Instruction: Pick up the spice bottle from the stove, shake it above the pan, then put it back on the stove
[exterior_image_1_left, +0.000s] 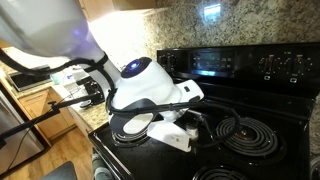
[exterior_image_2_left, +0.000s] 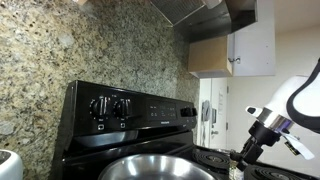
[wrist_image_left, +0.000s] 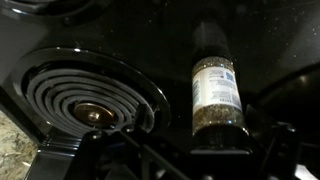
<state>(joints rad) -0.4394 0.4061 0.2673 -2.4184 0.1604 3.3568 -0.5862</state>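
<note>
The spice bottle needs to be shaken and set back on the stove. My gripper should next pick it up by its near end, so the bottle's far end stays free.
In the wrist view the spice bottle (wrist_image_left: 214, 92), a clear jar with a white label, speckled contents and dark ends, rests on the glossy black stove (wrist_image_left: 150, 40) beside a coil burner (wrist_image_left: 85, 95). My gripper (wrist_image_left: 200, 152) is open, its dark fingers standing wide on either side of the bottle's near end without touching it. In an exterior view the gripper (exterior_image_1_left: 178, 128) hangs low over the stove (exterior_image_1_left: 270, 112), and the silver pan (exterior_image_1_left: 133, 126) is partly hidden behind the arm. The pan (exterior_image_2_left: 160, 168) fills the foreground of an exterior view, with the gripper (exterior_image_2_left: 245, 155) off to its right.
A back control panel with knobs (exterior_image_2_left: 110, 108) rises behind the burners. Another coil burner (exterior_image_1_left: 245, 135) lies to the right of the gripper. A granite backsplash (exterior_image_2_left: 60, 50) and a range hood (exterior_image_2_left: 200, 15) stand above. Wooden cabinets (exterior_image_1_left: 40, 115) flank the stove.
</note>
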